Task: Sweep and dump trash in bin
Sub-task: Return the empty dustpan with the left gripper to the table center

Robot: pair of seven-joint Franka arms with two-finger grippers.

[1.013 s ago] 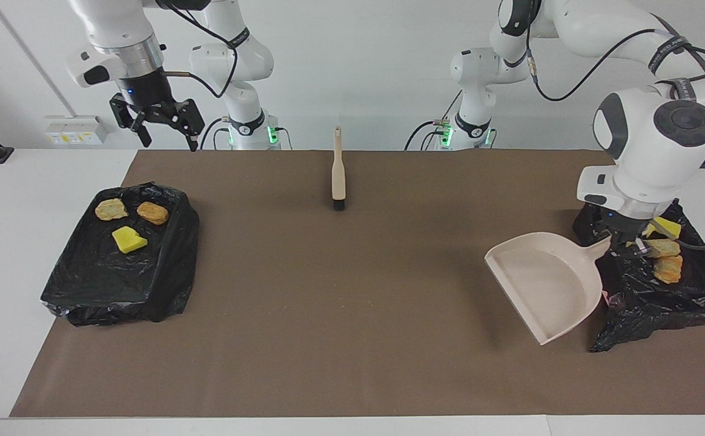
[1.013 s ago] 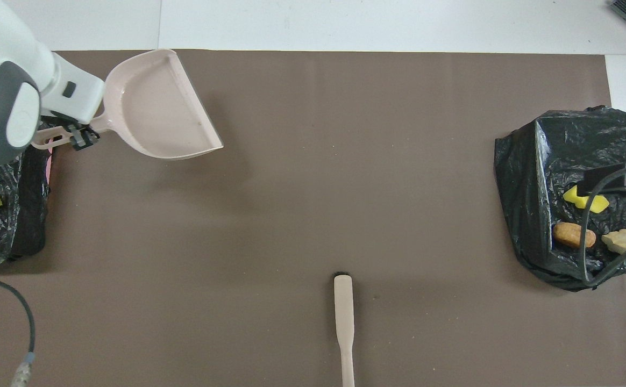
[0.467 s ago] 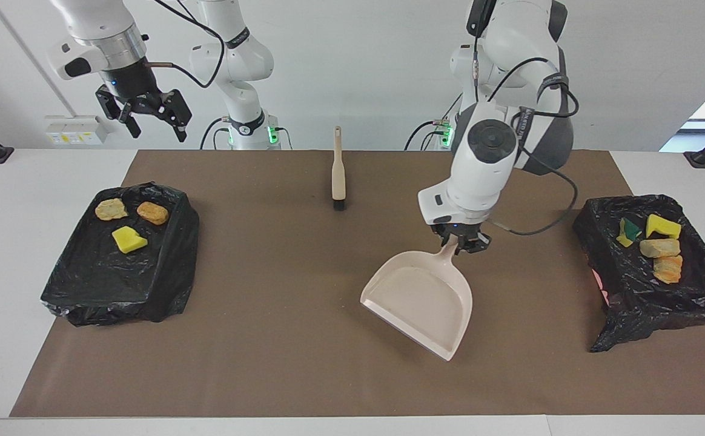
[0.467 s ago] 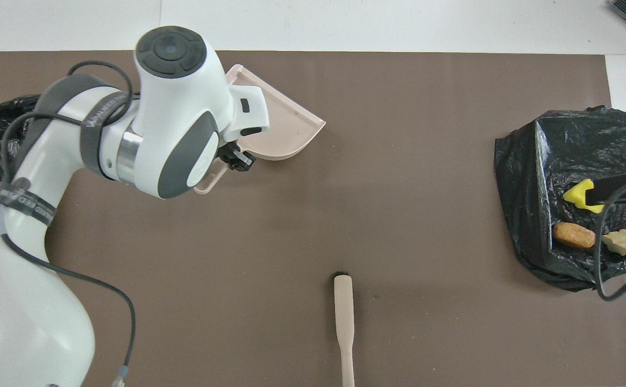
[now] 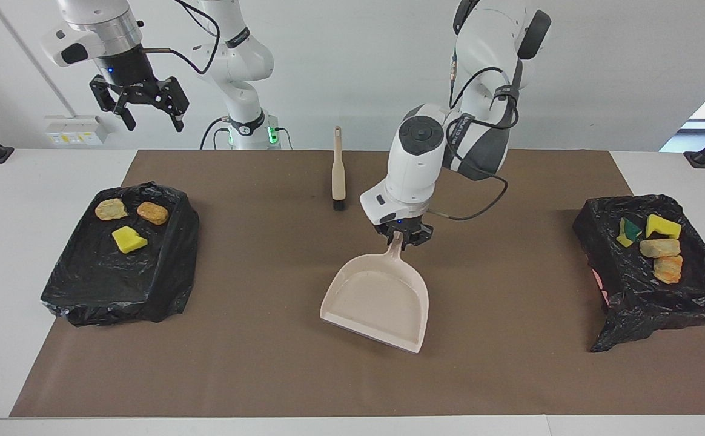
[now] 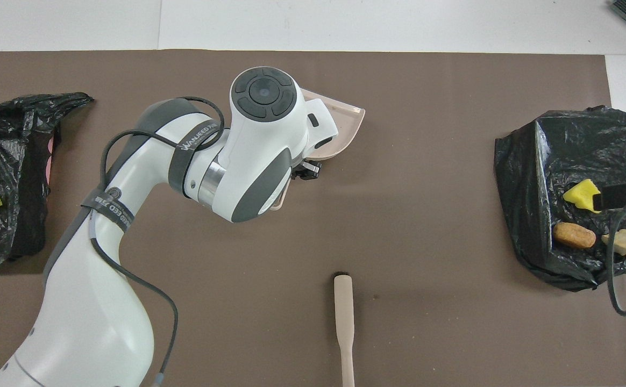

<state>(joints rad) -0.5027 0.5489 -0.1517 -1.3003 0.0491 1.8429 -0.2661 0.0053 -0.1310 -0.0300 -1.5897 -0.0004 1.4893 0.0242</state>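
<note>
I need to keep my left gripper closed on the dustpan, and should lower it about 6 cm and move it about 8 cm to my right before letting go. The dustpan's pan (image 6: 344,122) hangs tilted above the brown mat, so the dustpan would fall if I let go now.
My left gripper (image 5: 402,236) is shut on the handle of the empty beige dustpan (image 5: 380,303), which hangs low and tilted over the middle of the brown mat. In the overhead view the arm hides most of the dustpan (image 6: 345,126). Trash lies in two black-bagged bins. The bin (image 5: 86,284) at the right arm's end holds two tan-orange lumps (image 5: 152,212) and a yellow sponge piece (image 5: 128,240). The bin (image 5: 637,303) at the left arm's end holds several pieces, one a green-backed sponge (image 5: 628,231). My right gripper (image 5: 154,124) hangs open and empty, high over its bin's end of the table.
A beige brush (image 5: 338,172) lies on the brown mat (image 5: 268,363) near the robots, at mid-table, its black bristles pointing away from them; the brush (image 6: 344,322) shows in the overhead view too. Bare white table (image 5: 25,200) borders the mat.
My left arm has carried the dustpan from the bin at its own end to the middle of the mat. My right gripper has risen a little.
</note>
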